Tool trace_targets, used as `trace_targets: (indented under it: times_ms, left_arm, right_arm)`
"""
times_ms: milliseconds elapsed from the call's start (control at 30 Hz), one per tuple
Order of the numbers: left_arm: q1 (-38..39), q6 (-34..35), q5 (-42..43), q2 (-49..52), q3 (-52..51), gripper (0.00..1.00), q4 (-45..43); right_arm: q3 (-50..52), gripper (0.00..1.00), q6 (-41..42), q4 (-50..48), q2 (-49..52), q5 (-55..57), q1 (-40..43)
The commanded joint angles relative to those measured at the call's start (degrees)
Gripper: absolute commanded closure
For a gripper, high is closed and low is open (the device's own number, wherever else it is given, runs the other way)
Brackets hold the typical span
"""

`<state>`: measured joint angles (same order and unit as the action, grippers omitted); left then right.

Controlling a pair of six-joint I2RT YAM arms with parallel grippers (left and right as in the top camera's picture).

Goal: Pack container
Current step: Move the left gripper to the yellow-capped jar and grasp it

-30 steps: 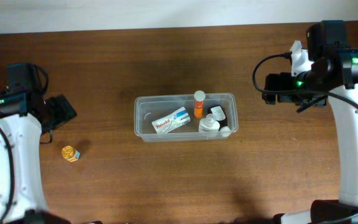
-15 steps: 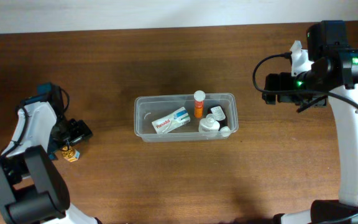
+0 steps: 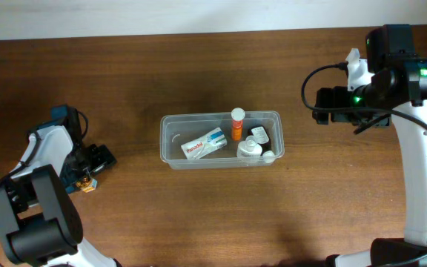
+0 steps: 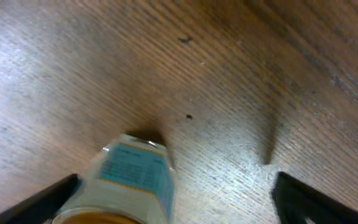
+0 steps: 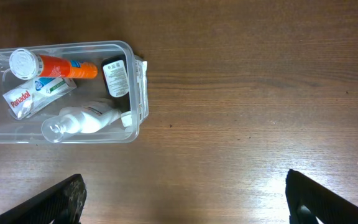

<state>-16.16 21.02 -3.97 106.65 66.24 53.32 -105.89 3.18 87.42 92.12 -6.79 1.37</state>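
Observation:
I should close my left gripper now. The small jar [image 3: 87, 184] [image 4: 124, 187] stands between my open fingers, so I would hold it.
The clear plastic container [image 3: 169, 126] sits mid-table; it also shows in the right wrist view [image 5: 138, 93]. It holds an orange tube [image 3: 237, 124], a Panadol packet [image 3: 204, 143], a white bottle [image 3: 249, 148] and a dark bottle [image 3: 260, 134]. A small jar with a gold lid and blue label [image 3: 84, 182] stands on the table at the left; in the left wrist view it [image 4: 132, 180] sits between my open left gripper's [image 4: 176, 202] fingers, close to the left one. My right gripper [image 5: 182, 196] is open and empty, hovering right of the container.
The table is dark brown wood. A white wall edge [image 3: 161, 16] runs along the back. The right arm's cables [image 3: 325, 74] loop right of the container.
My left gripper has moved down and right to the small jar, and its fingers now straddle it. The right arm and the container have not moved.

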Motion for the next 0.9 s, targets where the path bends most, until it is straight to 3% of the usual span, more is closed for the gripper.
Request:
trace_targets:
  times_ms: [0, 67, 267, 567, 667, 867]
  left_arm:
    - [-0.17, 0.59, 1.66, 0.92, -0.37, 0.11, -0.37]
    - [-0.17, 0.61, 1.66, 0.92, -0.37, 0.21, -0.35]
    - [-0.17, 0.61, 1.66, 0.92, -0.37, 0.4, -0.35]
    - [-0.13, 0.59, 1.64, 0.9, -0.28, 0.53, -0.2]
    - [-0.13, 0.33, 1.64, 0.83, 0.33, 0.63, -0.13]
    - [0.04, 0.35, 1.66, -1.7, 2.54, 0.66, 0.9]
  right_arm:
    - [0.35, 0.05, 0.04, -0.02, 0.2, -0.09, 0.15]
    - [0.35, 0.05, 0.04, 0.0, 0.2, -0.09, 0.15]
    - [0.35, 0.05, 0.04, -0.02, 0.2, -0.07, 0.15]
    - [0.35, 0.05, 0.04, -0.02, 0.2, -0.07, 0.15]
    - [0.35, 0.05, 0.04, -0.02, 0.2, -0.09, 0.15]
    - [0.35, 0.05, 0.04, -0.02, 0.2, -0.07, 0.15]
